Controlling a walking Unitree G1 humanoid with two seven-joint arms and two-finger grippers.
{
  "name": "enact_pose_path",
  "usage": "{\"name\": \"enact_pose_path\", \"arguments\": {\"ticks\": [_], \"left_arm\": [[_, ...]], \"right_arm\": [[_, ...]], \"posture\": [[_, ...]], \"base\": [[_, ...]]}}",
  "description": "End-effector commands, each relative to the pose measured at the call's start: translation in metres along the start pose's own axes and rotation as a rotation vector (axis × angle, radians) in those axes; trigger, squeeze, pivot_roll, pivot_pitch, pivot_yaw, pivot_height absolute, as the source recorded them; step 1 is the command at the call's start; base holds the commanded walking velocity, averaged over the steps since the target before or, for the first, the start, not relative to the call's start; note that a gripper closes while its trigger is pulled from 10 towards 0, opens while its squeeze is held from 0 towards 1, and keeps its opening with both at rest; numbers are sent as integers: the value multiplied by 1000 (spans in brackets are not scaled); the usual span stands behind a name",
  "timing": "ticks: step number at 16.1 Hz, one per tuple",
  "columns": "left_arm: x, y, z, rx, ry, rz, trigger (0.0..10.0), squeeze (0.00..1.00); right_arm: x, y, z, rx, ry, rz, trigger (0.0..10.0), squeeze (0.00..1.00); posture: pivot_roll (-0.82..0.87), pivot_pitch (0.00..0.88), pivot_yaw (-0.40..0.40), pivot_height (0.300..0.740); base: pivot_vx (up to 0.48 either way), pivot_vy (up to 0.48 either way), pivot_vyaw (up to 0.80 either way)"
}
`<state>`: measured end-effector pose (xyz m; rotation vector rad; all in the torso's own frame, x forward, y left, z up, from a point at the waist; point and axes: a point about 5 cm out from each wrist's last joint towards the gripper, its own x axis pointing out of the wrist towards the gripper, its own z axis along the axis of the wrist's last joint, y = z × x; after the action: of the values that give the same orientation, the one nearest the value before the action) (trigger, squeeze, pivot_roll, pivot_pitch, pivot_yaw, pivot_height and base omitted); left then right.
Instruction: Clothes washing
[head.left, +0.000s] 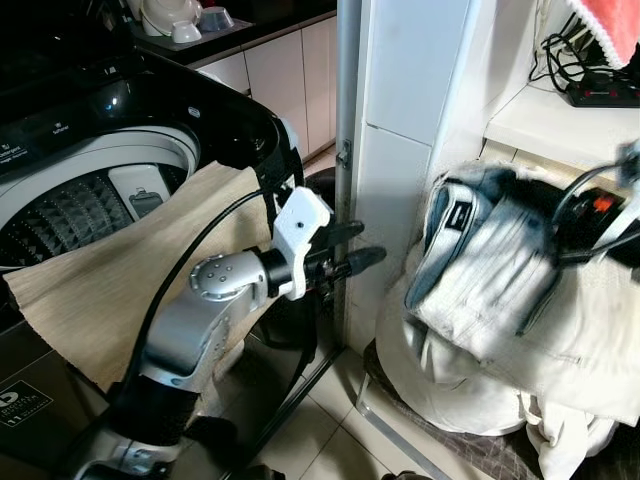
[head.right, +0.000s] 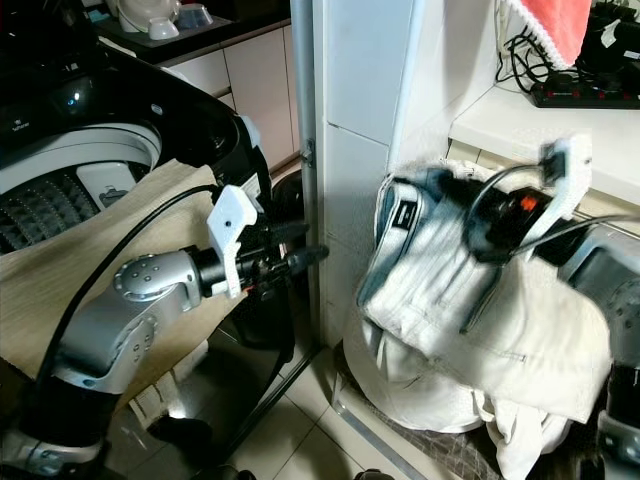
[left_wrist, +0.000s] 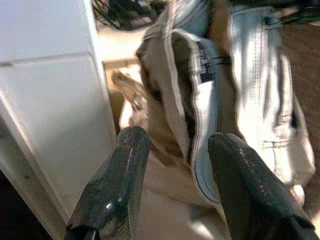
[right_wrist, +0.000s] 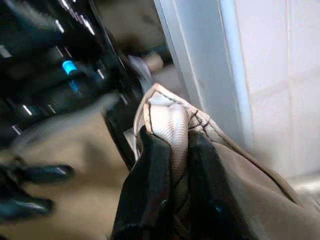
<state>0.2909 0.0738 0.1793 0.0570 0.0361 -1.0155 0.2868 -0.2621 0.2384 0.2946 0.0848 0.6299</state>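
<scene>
I will next grip the garment by its stitched edge (head.left: 418, 284) with my left gripper: it sticks out toward the fingers, while the bunched cloth hangs loose from my right gripper.
My right gripper (head.right: 487, 222) is shut on a cream and pale-blue garment (head.right: 430, 280), which hangs bunched above a pile of white clothes (head.right: 430, 390). In the right wrist view the black fingers (right_wrist: 150, 165) pinch a fold of that cloth. To the left, my left gripper (head.left: 362, 248) is open and holds nothing. It points at the hanging garment (left_wrist: 250, 80) from a short gap away. A top-loading washing machine (head.left: 100, 150) stands open at the far left. A tan cloth (head.left: 110, 280) is draped over its front rim, under my left arm.
A white tiled pillar with a metal edge (head.left: 400, 120) stands between the washer and the clothes pile. A shelf (head.left: 540, 120) at the upper right carries a black power strip (head.left: 600, 95) and a red towel (head.left: 610, 25). Tiled floor (head.left: 320, 440) lies below.
</scene>
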Motion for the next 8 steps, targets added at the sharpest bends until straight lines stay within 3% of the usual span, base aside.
{"name": "enact_pose_path", "arguments": {"ticks": [1,4,5,6,8], "left_arm": [[4,9,21,20,-112,59,10000,0],[18,10,70,-32,-376,57,10000,0],[20,8,77,-43,-406,34,10000,1000],[25,1,93,-92,-479,-36,10000,1000],[32,-14,99,-88,-484,-145,10000,1000]], "right_arm": [[-2,16,36,-4,-170,93,0,0],[-5,41,77,-2,-331,256,0,0],[-5,44,79,-7,-337,269,0,0],[-3,49,84,-27,-335,284,0,0],[0,53,87,-40,-334,284,0,0]], "posture": [[-100,0,53,740],[-134,0,45,740],[-134,0,45,740],[-134,0,45,740],[-134,0,45,740]], "base": [[0,0,0],[0,0,0],[0,0,0],[0,0,0],[0,0,0]]}}
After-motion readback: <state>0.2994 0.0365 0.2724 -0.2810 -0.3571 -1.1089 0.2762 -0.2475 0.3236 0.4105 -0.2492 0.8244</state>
